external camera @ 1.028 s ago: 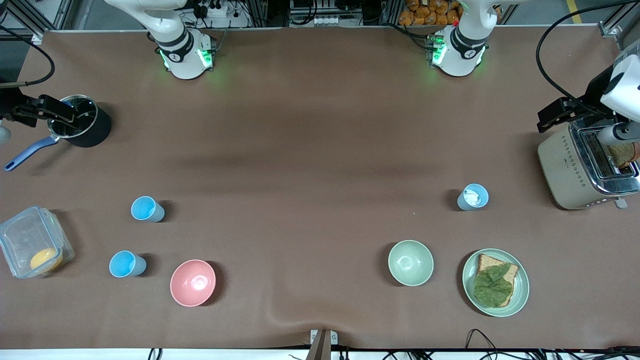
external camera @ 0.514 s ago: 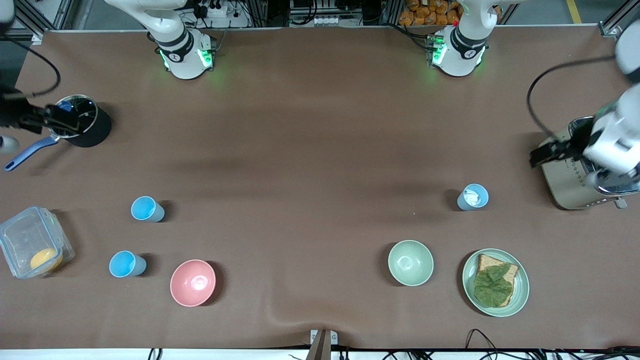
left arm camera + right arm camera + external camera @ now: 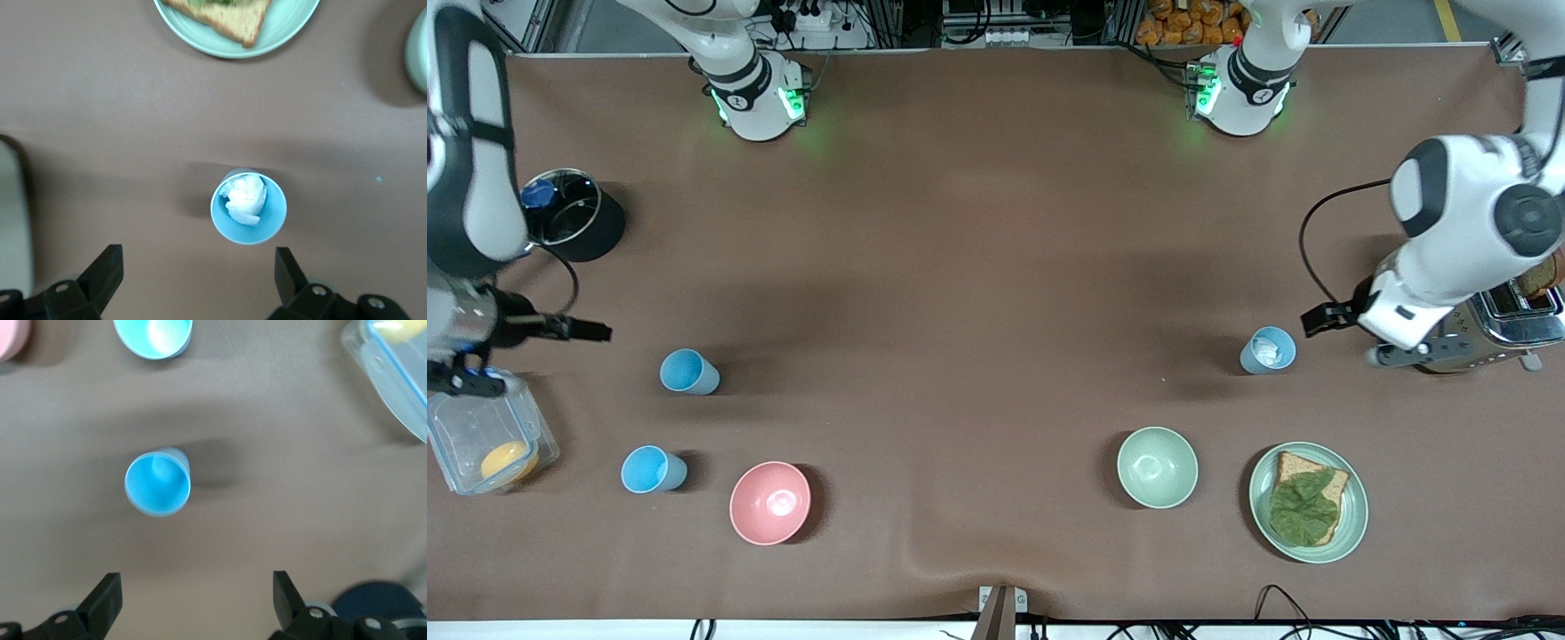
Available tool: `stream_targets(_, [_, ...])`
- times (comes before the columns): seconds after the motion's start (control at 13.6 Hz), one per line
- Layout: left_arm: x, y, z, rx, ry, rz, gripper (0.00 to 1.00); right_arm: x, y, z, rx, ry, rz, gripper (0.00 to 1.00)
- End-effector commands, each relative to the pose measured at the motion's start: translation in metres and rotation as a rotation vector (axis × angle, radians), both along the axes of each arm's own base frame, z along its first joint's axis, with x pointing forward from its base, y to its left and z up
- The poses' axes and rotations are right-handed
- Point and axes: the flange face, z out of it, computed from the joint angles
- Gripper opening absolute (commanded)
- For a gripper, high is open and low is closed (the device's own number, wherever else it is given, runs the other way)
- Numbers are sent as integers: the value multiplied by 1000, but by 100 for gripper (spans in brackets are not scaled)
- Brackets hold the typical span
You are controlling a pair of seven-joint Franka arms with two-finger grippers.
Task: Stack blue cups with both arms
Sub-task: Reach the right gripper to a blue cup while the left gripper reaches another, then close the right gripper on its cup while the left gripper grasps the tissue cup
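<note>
Next, my left gripper grabs the paler blue cup with crumpled white inside by its rim to stack the blue cups.
A blue cup (image 3: 688, 372) stands toward the right arm's end of the table. A second bright blue cup (image 3: 653, 469) stands nearer the front camera, beside the pink bowl (image 3: 770, 502). A paler blue cup (image 3: 1267, 350) with something white crumpled inside stands toward the left arm's end. My right gripper (image 3: 591, 332) hangs open and empty over the table beside the first cup, which shows ahead of its jaws in the right wrist view (image 3: 157, 484). My left gripper (image 3: 1327, 316) hangs open and empty beside the paler cup (image 3: 249, 208).
A pale green bowl (image 3: 1157, 467) and a green plate (image 3: 1352, 524) with toast and a leaf lie nearer the front camera than the paler cup. A toaster (image 3: 1507, 324) is under the left arm. A black pot (image 3: 574, 218) and a clear container (image 3: 480, 431) are near the right arm.
The right arm swung from the pot toward the blue cups. The left arm swung from the toaster toward the paler cup. The cups have not moved.
</note>
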Motion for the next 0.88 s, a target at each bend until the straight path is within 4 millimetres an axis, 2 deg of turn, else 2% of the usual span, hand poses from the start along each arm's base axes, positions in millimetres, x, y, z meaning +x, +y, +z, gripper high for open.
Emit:
stream_targets(0.0, [-7, 2, -49, -12, -24, -30, 100, 16, 1, -42, 6, -3, 6, 100])
stream_targets(0.07, [-8, 3, -68, -13, -26, -35, 100, 20, 1, -57, 5, -6, 7, 100])
stream_targets(0.22, [-7, 7, -92, -14, -27, -33, 100, 25, 0, -93, 11, -3, 1, 100])
stream_targets(0.37, [-7, 12, -110, -17, -4, -37, 78, 25, 7, -126, 18, 32, 14, 100])
stream_targets(0.51, [-6, 12, -124, -21, 8, -38, 56, 23, 11, -138, 23, 56, 14, 100])
stream_targets(0.66, [-6, 11, -124, -21, 8, -39, 1, 18, 12, -152, 27, 84, 14, 100])
stream_targets(0.81, [-3, 9, -117, -22, -4, -42, 0, 16, 15, -155, 27, 91, 17, 100])
